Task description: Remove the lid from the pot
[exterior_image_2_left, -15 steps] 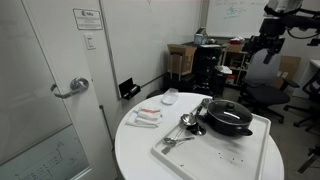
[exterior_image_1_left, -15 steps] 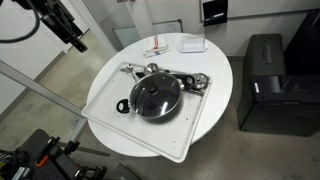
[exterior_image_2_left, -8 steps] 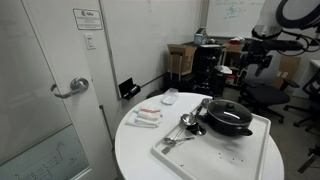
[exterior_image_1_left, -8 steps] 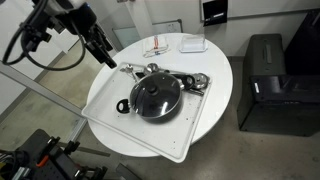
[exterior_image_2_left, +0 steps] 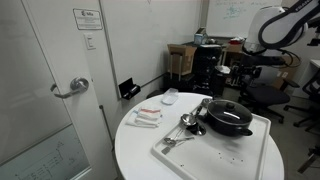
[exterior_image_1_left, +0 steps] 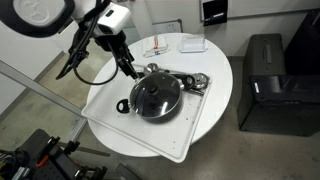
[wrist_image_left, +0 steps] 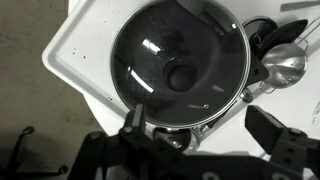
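My gripper will grab the glass lid by its dark centre knob from above and keep the lid's rim free, to take the lid level off the pot.
The pot is a wide black pan on a white tray, seen in both exterior views. The glass lid with its dark centre knob sits on the pot and fills the top of the wrist view. The pot's loop handle pokes out under the lid's rim. My gripper is open and empty, its two dark fingers apart. It hangs above the tray's far-left edge, up and to the side of the lid, touching nothing.
The white tray lies on a round white table. Shiny metal utensils lie on the tray beside the pot, also in the wrist view. A folded towel and a clear plastic container sit at the table's far edge. A black cabinet stands nearby.
My arm has swung in from outside the table toward the pot and come lower. The gripper stays open. The pot, lid and utensils have not moved.
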Tool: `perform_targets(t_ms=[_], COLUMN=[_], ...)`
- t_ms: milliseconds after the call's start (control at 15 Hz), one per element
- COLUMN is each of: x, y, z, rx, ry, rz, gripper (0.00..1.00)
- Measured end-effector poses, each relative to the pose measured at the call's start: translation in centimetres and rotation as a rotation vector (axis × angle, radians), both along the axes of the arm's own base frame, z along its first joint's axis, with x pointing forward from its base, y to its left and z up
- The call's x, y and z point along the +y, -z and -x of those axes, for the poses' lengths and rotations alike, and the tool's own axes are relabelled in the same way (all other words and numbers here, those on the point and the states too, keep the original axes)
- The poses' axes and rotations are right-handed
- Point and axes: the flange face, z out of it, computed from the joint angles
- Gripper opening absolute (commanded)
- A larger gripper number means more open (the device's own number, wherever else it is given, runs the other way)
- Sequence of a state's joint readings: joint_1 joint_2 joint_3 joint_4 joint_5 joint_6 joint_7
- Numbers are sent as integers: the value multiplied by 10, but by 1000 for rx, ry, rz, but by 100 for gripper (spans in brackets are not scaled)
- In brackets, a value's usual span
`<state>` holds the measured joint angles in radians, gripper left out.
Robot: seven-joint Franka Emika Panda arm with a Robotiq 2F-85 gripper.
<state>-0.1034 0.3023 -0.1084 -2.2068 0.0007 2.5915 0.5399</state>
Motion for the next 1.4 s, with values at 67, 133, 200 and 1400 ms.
perform_targets(t_ms=[67,133,200,1400], x=[-3,-6,-8,-4], y=[8,16,23,130], z=[-3,-6,-8,-38], rx=[1,4,7,119], ry=[8,15,19,15], rz=[5,10,15,77], gripper=[100,100,100,100])
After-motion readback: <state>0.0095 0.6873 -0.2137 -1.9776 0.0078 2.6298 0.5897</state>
